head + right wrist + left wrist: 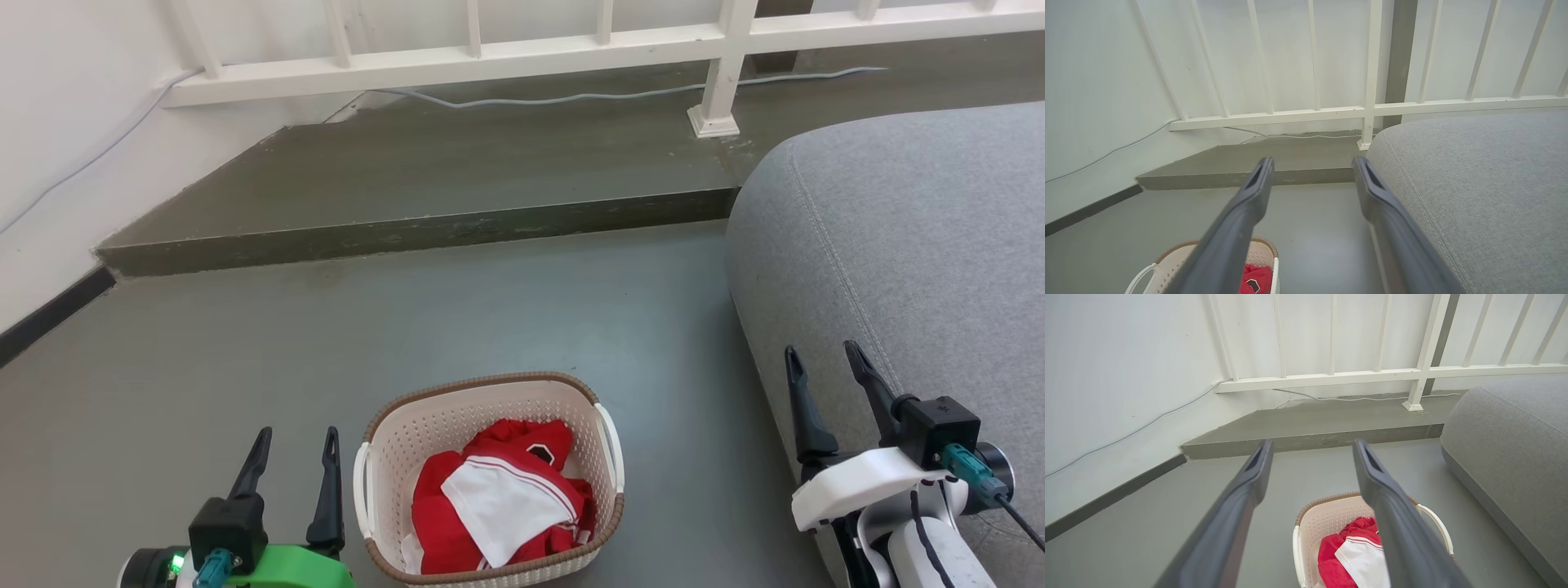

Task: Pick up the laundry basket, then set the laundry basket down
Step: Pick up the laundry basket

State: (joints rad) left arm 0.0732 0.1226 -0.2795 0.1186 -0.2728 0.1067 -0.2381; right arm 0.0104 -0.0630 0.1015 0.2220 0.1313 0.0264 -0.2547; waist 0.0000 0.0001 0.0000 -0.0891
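Note:
My right gripper grabs the basket by the white handle on its sofa side [612, 449] next and keeps the basket level, because loose clothes [504, 495] lie inside.
The cream perforated laundry basket [424, 425] with a brown rim stands on the grey floor, low in the middle of the head view. Red and white clothing [498, 498] lies inside it. My left gripper [295, 445] is open, just left of the basket's left handle [360, 490], touching nothing. My right gripper [823, 359] is open over the sofa's edge, well right of the basket. From the left wrist, the basket [1327, 516] sits under the open left gripper [1310, 451], partly behind the right finger. The right wrist view shows the basket [1257, 255] at bottom left, below the open right gripper [1312, 167].
A grey sofa [914, 245] fills the right side. A low step [408, 233] runs across beyond the basket, with a white railing [718, 73] and a loose cable [571, 96] on it. A white wall [57, 147] with a dark skirting stands at the left.

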